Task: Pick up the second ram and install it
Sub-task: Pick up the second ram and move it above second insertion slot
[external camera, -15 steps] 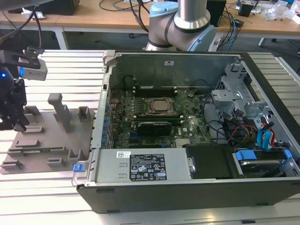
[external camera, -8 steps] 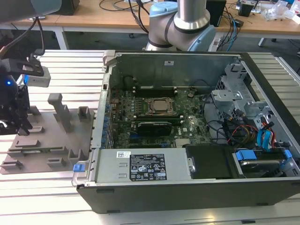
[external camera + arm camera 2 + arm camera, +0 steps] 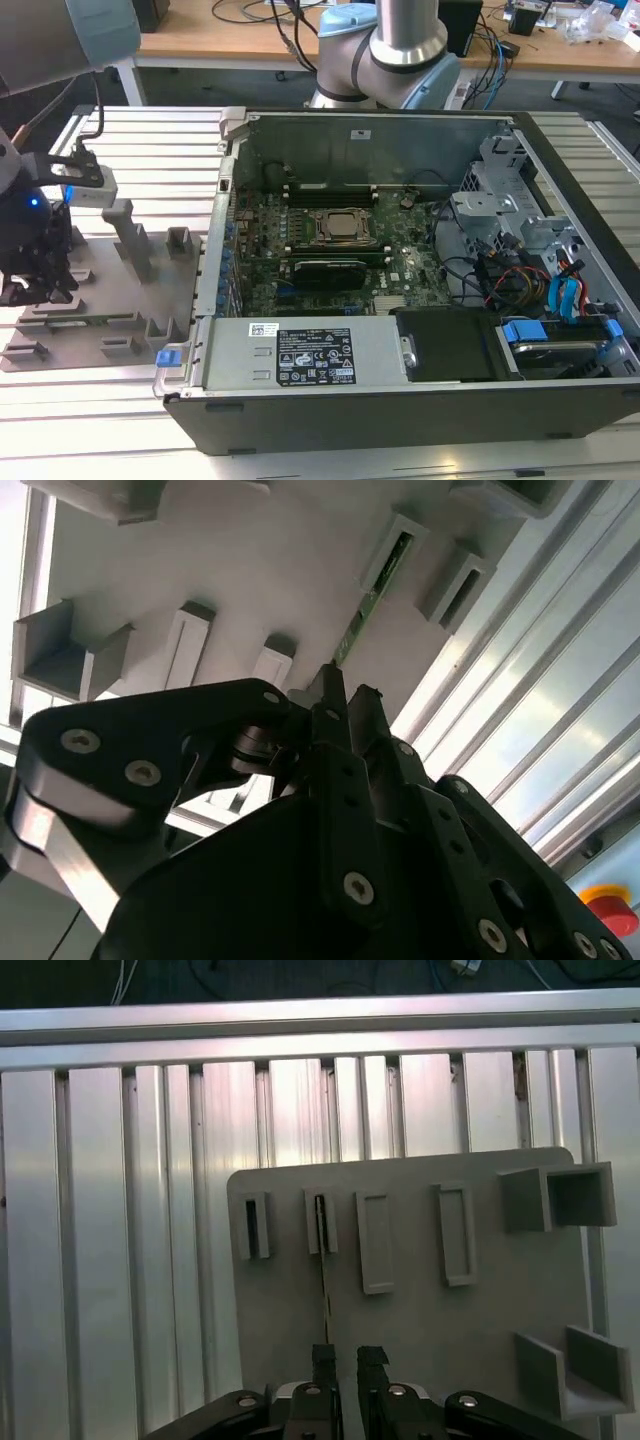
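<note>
My gripper pinches the second ram by the middle of its board (image 3: 326,1325) next, to install it in the motherboard.
The second ram (image 3: 324,1280) is a thin green board seen edge-on, standing in a narrow slot of the flat grey plate (image 3: 430,1340). In the second wrist view the ram (image 3: 372,590) shows green in that slot. My gripper (image 3: 345,1352) hovers over the near end of the ram with its black fingers a small gap apart, open, and the ram's edge runs up to one fingertip (image 3: 323,1358). In the second wrist view the gripper (image 3: 348,685) points at the same slot. In the exterior view my gripper (image 3: 30,285) is over the grey plate (image 3: 110,310), at the exterior view's far left.
The open computer case (image 3: 400,400) lies to the exterior view's right of the plate, with the motherboard's CPU socket (image 3: 345,228) and a black card (image 3: 325,270) inside. Upright grey blocks (image 3: 130,235) rise from the plate. Ribbed aluminium table (image 3: 120,1210) surrounds it.
</note>
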You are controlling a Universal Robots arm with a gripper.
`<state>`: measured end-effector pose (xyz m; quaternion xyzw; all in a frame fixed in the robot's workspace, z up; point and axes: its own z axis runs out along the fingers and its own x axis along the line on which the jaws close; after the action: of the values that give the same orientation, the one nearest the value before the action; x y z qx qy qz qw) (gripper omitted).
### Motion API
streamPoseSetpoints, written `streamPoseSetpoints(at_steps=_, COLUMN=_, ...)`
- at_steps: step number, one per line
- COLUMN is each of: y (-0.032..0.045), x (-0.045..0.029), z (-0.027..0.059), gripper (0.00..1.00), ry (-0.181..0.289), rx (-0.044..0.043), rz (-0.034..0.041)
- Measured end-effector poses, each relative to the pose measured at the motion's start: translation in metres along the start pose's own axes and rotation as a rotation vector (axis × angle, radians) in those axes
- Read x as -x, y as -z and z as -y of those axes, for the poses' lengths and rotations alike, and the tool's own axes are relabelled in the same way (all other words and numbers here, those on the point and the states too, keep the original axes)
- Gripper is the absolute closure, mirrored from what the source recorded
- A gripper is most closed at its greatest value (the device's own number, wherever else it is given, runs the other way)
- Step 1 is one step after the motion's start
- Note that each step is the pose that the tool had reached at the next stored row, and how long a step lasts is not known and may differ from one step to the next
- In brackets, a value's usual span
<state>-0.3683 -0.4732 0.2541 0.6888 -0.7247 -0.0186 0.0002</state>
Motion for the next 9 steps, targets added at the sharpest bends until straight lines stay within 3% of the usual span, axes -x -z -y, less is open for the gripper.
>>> streamPoseSetpoints(at_steps=5, y=-0.0126, x=-0.0027, z=0.0005, gripper=0.76, ry=0.015, rx=0.0007, rz=-0.0014)
streamPoseSetpoints(at_steps=9, y=-0.0269, x=-0.0031, z=0.0009, gripper=0.76, ry=0.032, rx=0.0011, rz=-0.002)
